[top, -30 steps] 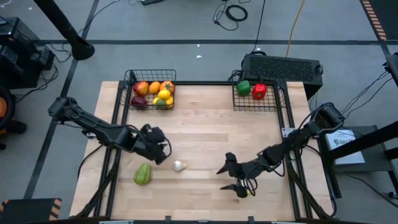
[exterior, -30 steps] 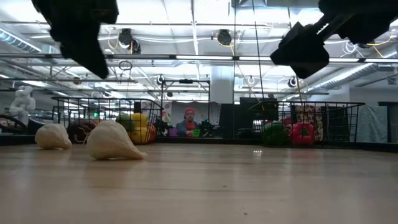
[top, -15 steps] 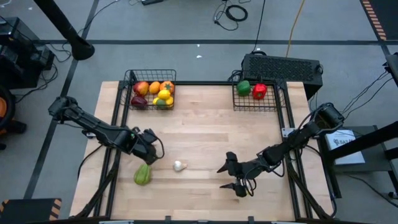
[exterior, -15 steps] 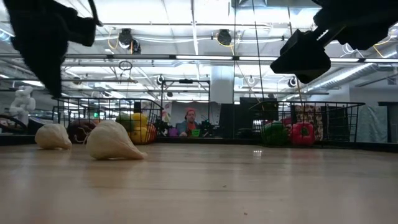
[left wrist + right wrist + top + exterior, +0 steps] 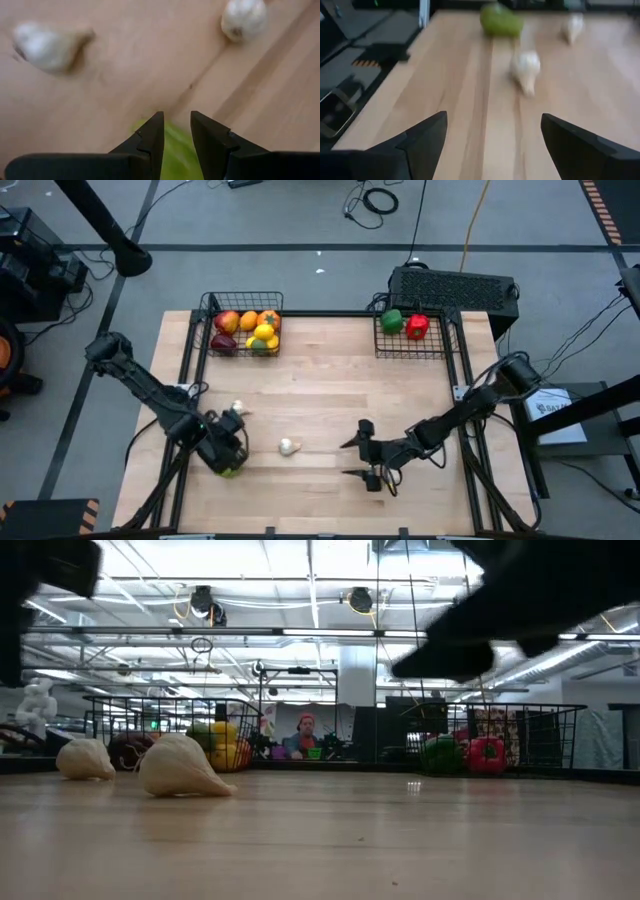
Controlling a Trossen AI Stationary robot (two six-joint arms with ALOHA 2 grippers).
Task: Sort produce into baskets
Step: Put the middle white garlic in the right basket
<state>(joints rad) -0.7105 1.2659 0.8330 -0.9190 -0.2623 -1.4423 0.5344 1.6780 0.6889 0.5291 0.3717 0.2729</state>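
Note:
My right gripper is to pick up the garlic bulb next by its tapered neck (image 5: 297, 446) (image 5: 528, 89), and that will let me sort it into the basket with the peppers.
A green piece (image 5: 231, 470) lies near the table's front left. My left gripper (image 5: 225, 452) is right over it, pointing down. Its fingers stand a narrow gap apart (image 5: 177, 131), and the green piece (image 5: 176, 156) shows behind that gap. Two white garlic bulbs lie on the wood, one (image 5: 288, 446) near the middle front and one (image 5: 237, 409) further left. My right gripper (image 5: 356, 458) hangs wide open and empty (image 5: 492, 135) right of the garlic. The left basket (image 5: 240, 297) holds several fruits. The right basket (image 5: 442, 346) holds a green and a red pepper. My left gripper comes down from above onto the green piece's top (image 5: 172, 145). The fingers hide the place where they meet it, so I cannot tell whether they touch it. The piece lies on the table.
A black box with vents (image 5: 455, 288) stands behind the right basket. Both baskets sit at the table's far edge. Bare wood lies between the baskets and the garlic. In the low view the two garlic bulbs (image 5: 183, 766) (image 5: 85, 758) lie at the left.
My left gripper has gone toward the table's near left and down, from beside the garlic to over the green piece. This has uncovered the second garlic bulb. My right gripper has shifted a little toward the table's left and stays wide open.

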